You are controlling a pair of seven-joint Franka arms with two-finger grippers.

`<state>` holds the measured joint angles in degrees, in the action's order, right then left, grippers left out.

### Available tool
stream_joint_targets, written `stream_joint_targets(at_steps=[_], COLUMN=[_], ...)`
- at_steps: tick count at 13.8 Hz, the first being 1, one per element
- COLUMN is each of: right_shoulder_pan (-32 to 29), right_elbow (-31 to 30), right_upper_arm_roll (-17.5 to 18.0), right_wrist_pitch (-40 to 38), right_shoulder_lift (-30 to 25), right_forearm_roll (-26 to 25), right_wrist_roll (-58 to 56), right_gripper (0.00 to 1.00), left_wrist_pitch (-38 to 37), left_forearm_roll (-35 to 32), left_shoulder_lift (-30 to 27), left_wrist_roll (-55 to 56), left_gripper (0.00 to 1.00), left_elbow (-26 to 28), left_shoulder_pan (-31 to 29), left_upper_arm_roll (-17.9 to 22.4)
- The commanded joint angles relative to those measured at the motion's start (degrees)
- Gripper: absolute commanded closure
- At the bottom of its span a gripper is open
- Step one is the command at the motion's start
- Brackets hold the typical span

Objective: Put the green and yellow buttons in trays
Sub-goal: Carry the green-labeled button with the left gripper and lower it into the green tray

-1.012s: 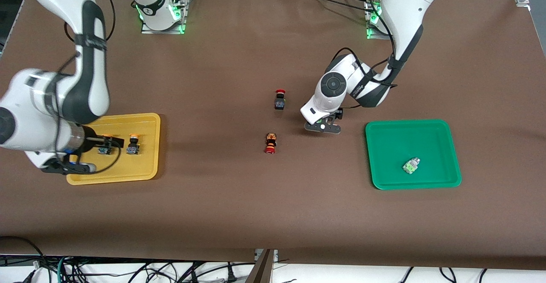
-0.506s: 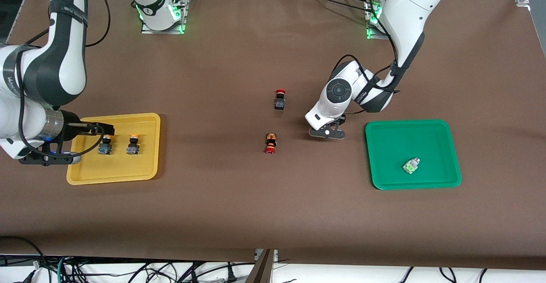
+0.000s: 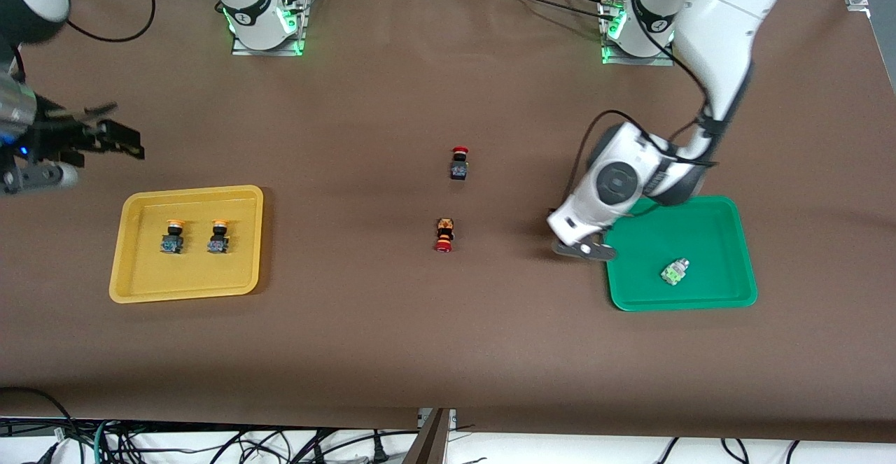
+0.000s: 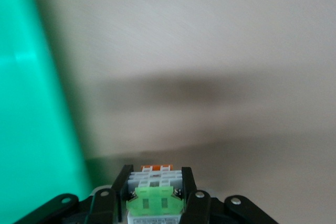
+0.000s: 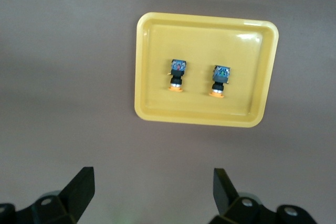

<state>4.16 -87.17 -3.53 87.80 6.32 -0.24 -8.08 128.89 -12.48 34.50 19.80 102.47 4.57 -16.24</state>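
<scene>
The green button hangs over brown cloth beside the green tray's rim, so it is too early for my left gripper to release it. The button should move about 11 cm across, over the green tray, and about 1 cm down first.
My left gripper (image 3: 584, 249) is shut on a whitish-silver green button (image 4: 155, 195), held just above the table at the edge of the green tray (image 3: 700, 215) toward the right arm's end; the tray's rim shows in the left wrist view (image 4: 31, 129). Another green button (image 3: 675, 271) lies in that tray. Two yellow buttons (image 3: 173, 235) (image 3: 219, 235) lie on their sides in the yellow tray (image 3: 140, 285); the right wrist view shows them (image 5: 177, 75) (image 5: 220, 80) in the tray (image 5: 152, 61). My right gripper (image 3: 105, 141) is open and empty, up above the table near the yellow tray.
Two red-capped black switches lie mid-table, both on their sides, one nearer the front camera. Brown cloth covers the table. The arm bases (image 3: 262, 19) (image 3: 633, 30) stand along the table's edge farthest from the front camera.
My right gripper rose away from the yellow tray, leaving two yellow buttons in it. My left gripper moved with the green button from mid-table to the green tray's edge.
</scene>
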Motion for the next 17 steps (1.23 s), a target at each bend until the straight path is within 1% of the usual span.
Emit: stream_joint_targets(at_steps=[1,4,6,7,8,9,10,11,12,13,14,15,17], right_shoulder_pan=[-3.54,-3.55,-3.54,-3.55,-3.55,-3.55,-3.55,-3.55,-3.46,-3.46,-3.28,-3.19,-3.19], right_elbow=[-4.32,-3.01,-0.21,0.16,0.16,0.07,0.07,0.07,0.16,0.07,0.16,0.16,0.16], right_upper_arm_roll=[3.44,3.27,3.00,3.00,3.00,3.00,3.00,3.00,3.00,3.09,3.18,3.35,3.35], right_wrist_pitch=[0.53,-0.96,-1.40,-1.92,-2.02,-2.02,-2.19,-2.28,-2.37,-2.63,-2.63,-2.63,-2.54], right_shoulder_lift=[-5.70,-6.41,-4.92,-4.83,-4.83,-4.74,-4.74,-4.74,-4.74,-4.74,-4.74,-4.74,-4.65], right_forearm_roll=[-1.77,-1.95,-1.87,-1.87,-1.60,-1.60,-1.43,-1.17,-1.08,-0.99,-0.90,-1.07,-1.16], right_wrist_roll=[-0.62,-0.71,-1.14,-0.54,-0.27,-0.27,-0.27,-0.18,0.25,2.26,3.59,3.60,3.07], right_gripper=[0.00,0.00,0.00,0.00,0.00,0.00,0.00,0.00,0.00,0.00,0.00,0.00,0.00], left_wrist_pitch=[-4.88,-4.62,-3.92,-2.78,-1.90,-1.81,-2.24,-2.24,-2.24,-2.33,-2.77,-4.34,-9.86], left_forearm_roll=[-1.58,-1.58,-1.76,-1.76,-1.76,-1.67,-1.67,-1.67,-1.67,-1.58,-1.41,-1.06,-0.62], left_shoulder_lift=[0.22,0.39,1.97,2.67,3.55,3.91,3.91,3.91,3.82,3.56,3.12,1.29,-3.88], left_wrist_roll=[-2.65,-13.70,-18.99,-20.49,-21.20,-21.64,-21.65,-21.65,-21.73,-21.82,-21.74,-21.82,-21.91], left_gripper=[1.00,1.00,1.00,1.00,0.61,0.49,0.41,0.22,0.16,0.06,0.02,0.00,0.00], left_elbow=[-4.82,-4.91,-5.00,-5.00,-5.09,-5.87,-6.58,-6.84,-6.93,-6.94,-6.94,-6.85,-6.85], left_shoulder_pan=[-0.61,-5.17,-7.90,-8.78,-9.14,-9.06,-8.97,-8.97,-9.05,-9.32,-9.49,-9.58,-10.89], left_upper_arm_roll=[-0.28,-0.11,-0.11,-0.11,-0.11,-0.11,-0.11,-0.11,-0.11,-0.19,-0.28,-0.28,-0.81])
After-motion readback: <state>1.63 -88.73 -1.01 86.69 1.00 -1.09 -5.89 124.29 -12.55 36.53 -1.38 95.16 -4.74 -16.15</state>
